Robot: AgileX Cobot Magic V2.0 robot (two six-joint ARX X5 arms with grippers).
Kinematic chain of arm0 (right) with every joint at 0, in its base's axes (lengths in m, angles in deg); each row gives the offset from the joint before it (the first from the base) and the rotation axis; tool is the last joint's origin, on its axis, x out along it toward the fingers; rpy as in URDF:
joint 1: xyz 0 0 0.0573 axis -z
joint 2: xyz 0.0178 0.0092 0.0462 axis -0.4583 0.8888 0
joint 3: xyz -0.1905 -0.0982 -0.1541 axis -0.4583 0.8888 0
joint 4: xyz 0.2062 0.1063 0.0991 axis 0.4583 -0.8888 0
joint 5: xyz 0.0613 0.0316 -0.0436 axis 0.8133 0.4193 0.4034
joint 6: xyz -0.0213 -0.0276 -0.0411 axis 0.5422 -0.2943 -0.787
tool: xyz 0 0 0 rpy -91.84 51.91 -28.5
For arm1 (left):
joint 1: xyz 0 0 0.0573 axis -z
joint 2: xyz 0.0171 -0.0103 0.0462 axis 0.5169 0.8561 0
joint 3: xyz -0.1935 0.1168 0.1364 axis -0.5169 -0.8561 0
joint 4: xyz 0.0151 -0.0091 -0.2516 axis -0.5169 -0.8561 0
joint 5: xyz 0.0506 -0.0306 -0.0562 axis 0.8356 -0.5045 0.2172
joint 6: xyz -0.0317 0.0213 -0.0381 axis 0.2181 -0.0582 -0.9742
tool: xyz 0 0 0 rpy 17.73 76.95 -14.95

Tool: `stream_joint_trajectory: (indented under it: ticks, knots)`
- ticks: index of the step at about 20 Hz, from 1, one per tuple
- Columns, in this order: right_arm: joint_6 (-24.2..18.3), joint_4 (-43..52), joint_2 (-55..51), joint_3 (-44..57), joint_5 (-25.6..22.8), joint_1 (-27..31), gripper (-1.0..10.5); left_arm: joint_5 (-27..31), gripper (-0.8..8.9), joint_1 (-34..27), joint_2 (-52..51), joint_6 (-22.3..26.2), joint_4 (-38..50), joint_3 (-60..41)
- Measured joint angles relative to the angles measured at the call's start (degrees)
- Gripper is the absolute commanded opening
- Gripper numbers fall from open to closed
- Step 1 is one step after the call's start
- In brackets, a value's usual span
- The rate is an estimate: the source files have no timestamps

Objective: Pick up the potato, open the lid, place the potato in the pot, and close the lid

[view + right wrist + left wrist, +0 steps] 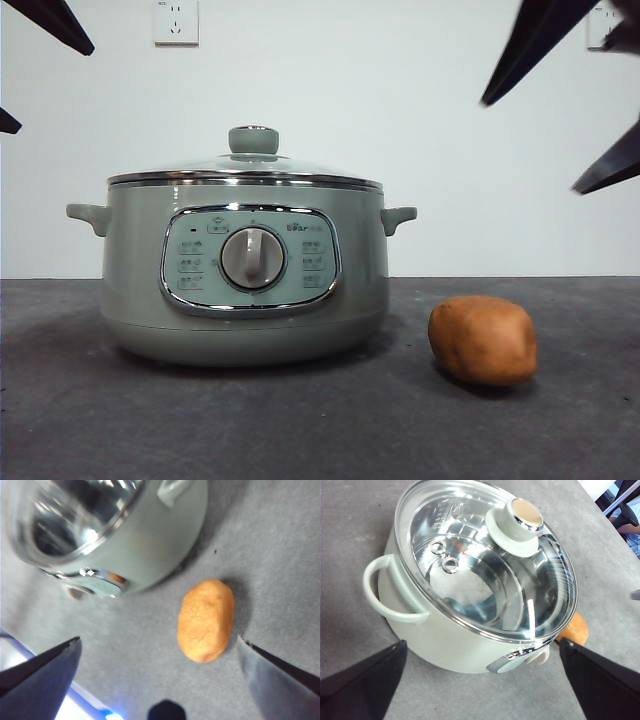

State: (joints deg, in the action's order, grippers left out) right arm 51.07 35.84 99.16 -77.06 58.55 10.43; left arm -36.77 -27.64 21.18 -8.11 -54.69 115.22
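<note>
The robot's right gripper will next grab the potato [483, 340] across its two long sides that face each other. The potato is oblong and has rounded ends.
The pale green pot [245, 300] stands on the dark table, left of the middle, with its dial facing the front camera. The glass lid [245, 170] with its green knob [253, 140] sits closed on it. The orange-brown potato [483, 340] lies on the table to the right of the pot. My right gripper [530, 147] hangs open and empty above the potato; the right wrist view shows the potato [206, 620] between its spread jaws [159, 640]. My left gripper [55, 88] is open and empty, high over the pot's left side. Its wrist view shows the lid [485, 560], the knob [520, 520] and the pot [435, 635].
The grey table top [320, 430] reaches back to a white wall with a socket [176, 22]. In the left wrist view a sliver of the potato [574, 627] shows beyond the pot. The pot's side handles [88, 215] stick out on both sides.
</note>
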Motion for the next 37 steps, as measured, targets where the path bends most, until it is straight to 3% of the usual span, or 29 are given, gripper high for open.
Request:
stream_joint_trajectory:
  ticks: [8,16,17,21,26,37]
  knots:
    - [1.5,-2.0,16.3,-6.6,-17.5,-10.8,7.9,0.0,6.29,0.0,0.2,0.1,-2.0,0.0]
    - [1.7,-0.7,29.2,-8.1,-20.2,-11.5,7.6,0.2,6.26,0.0,0.2,1.0,-4.1,0.0]
    - [1.7,-0.6,30.3,-8.1,-20.2,-11.5,6.6,0.2,6.26,0.0,0.2,1.0,-4.1,0.0]
    - [1.7,-0.4,31.7,-8.1,-19.8,-11.5,-0.3,0.2,6.25,0.1,0.4,1.0,-3.1,0.0]
    - [1.7,-1.2,31.6,-8.1,-19.5,-11.5,-0.1,0.7,6.25,2.5,4.6,1.0,-2.9,3.3]
    - [1.7,-14.5,13.3,-8.8,-20.0,-11.5,-0.1,15.1,6.25,14.5,21.7,3.1,-4.5,22.5]
